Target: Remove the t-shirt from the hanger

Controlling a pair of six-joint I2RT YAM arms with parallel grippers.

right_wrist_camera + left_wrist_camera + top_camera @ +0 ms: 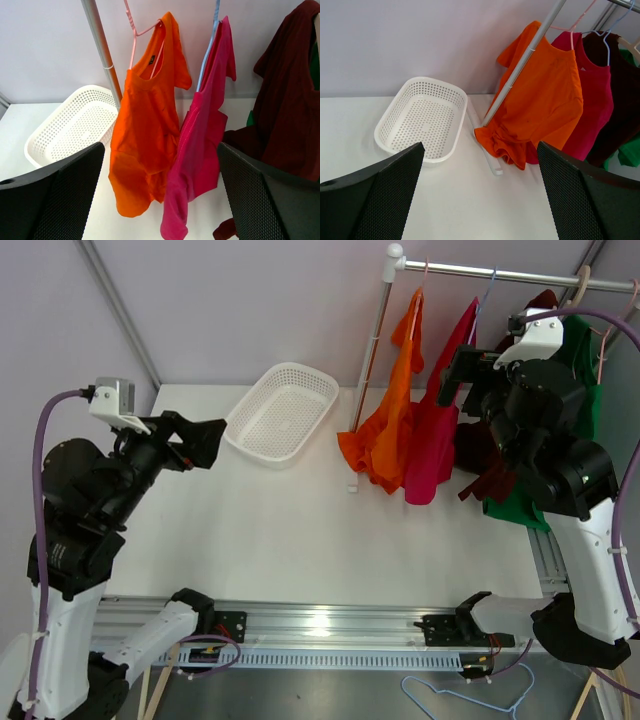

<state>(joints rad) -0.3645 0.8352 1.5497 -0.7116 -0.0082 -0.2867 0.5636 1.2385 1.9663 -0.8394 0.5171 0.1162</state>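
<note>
I should grab the pink hanger by its twisted neck [424,278] with my right gripper next, so that the hanger can be lifted off the rod before the orange t-shirt [392,410] is pulled off it.
An orange t-shirt [392,410] hangs on a pink hanger [134,37] at the left end of the rail [500,276], its hem resting on the table. Beside it a magenta t-shirt [440,420] hangs on a blue hanger [209,45]. Both show in the left wrist view, orange [540,95] and magenta [592,100], and in the right wrist view, orange [145,130] and magenta [200,150]. My left gripper [205,440] is open and empty, raised over the table's left side. My right gripper [458,368] is open and empty, held close to the right of the magenta shirt.
A white perforated basket [280,412] sits at the back of the table, left of the rack's upright pole [372,360]. A dark maroon shirt [290,100] and a green garment [580,390] hang further right, behind my right arm. The rack's foot [487,150] lies on the table.
</note>
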